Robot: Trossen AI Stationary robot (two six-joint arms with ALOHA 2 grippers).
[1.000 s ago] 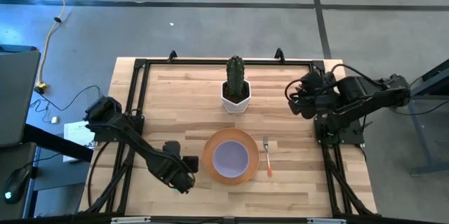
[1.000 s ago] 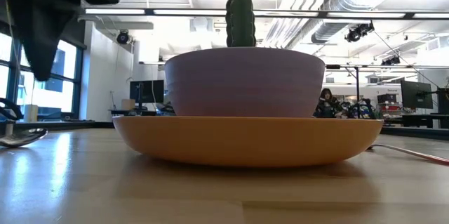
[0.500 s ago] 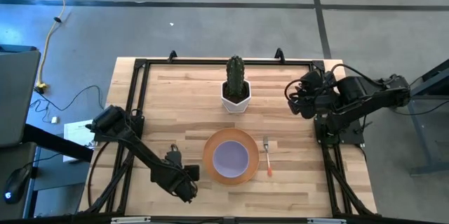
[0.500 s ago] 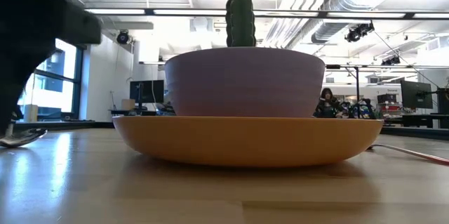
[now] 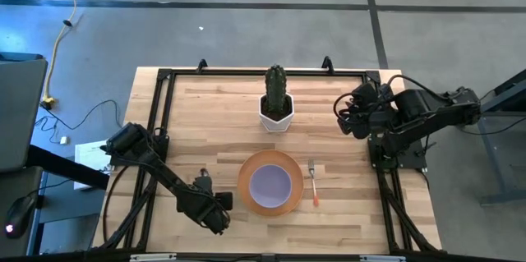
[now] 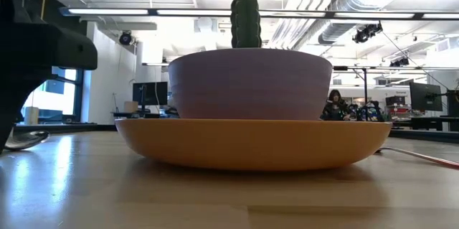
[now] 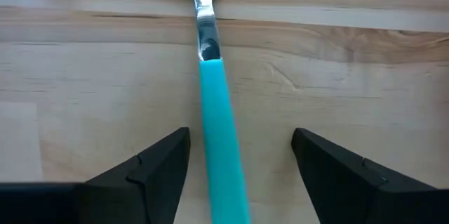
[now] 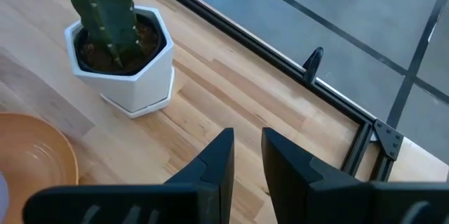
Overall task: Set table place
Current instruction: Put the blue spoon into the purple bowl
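Observation:
The fingers are low on either side of the spoon's green handle in the left wrist view, so my left gripper would hold the spoon if it closed now. It should close.
The orange plate lies at the table's near middle with the lavender bowl in it. The orange-handled fork lies flat to the right of the plate. The green-handled spoon lies flat on the wood to the left of the plate, and its metal bowl end shows in the low view. My left gripper is open and low over the spoon. One finger stands on each side of the handle, and neither touches it. In the high view my left gripper hides the spoon. My right gripper is partly open and empty at the table's far right.
A cactus in a white pot stands at the table's far middle. The black frame rail runs around the tabletop. Bare wood lies between the plate and the near edge.
My left gripper has gone down toward the spoon and a little toward the table's near edge. It now stands low over the handle. The spoon, plate, bowl and fork have stayed in place.

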